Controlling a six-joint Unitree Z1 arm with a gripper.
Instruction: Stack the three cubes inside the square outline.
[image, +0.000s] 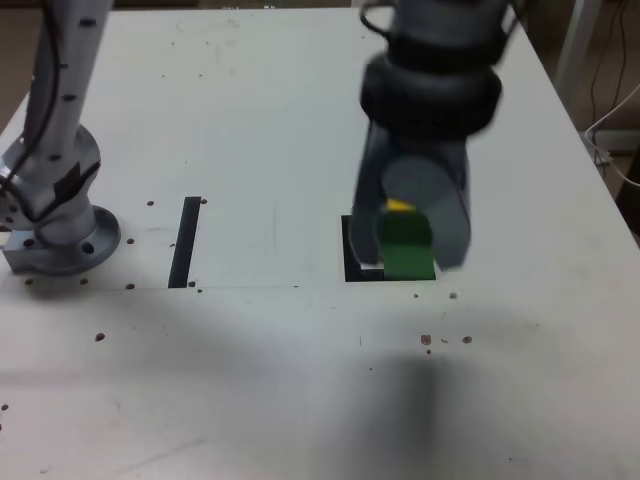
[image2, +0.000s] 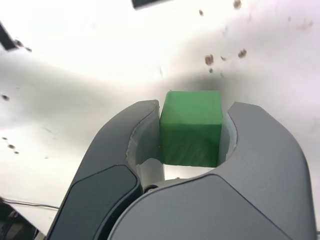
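Observation:
The green cube hangs in front of the yellow cube, its base unsupported, and would miss the stack on release now, so it is too early to open my gripper. I should first move the green cube about 12 cm across, over the yellow cube, and lower it about 3 cm.
My gripper (image: 408, 246) is shut on the green cube (image: 408, 252), with one finger pressed on each side of it. The wrist view shows the same green cube (image2: 191, 127) clamped between the two grey fingers (image2: 135, 135). The cube sits over the square outline (image: 350, 262), whose black left side and front corner show beside the gripper. A sliver of the yellow cube (image: 398, 206) shows just above the green one; how the two stand to each other is hidden by the gripper. The red cube is hidden.
The arm's base (image: 60, 235) stands at the exterior view's left, with a straight black strip (image: 185, 242) beside it. Dark specks (image: 427, 340) dot the white table (image: 300, 380). Cables (image: 612, 135) hang beyond the table's right edge.

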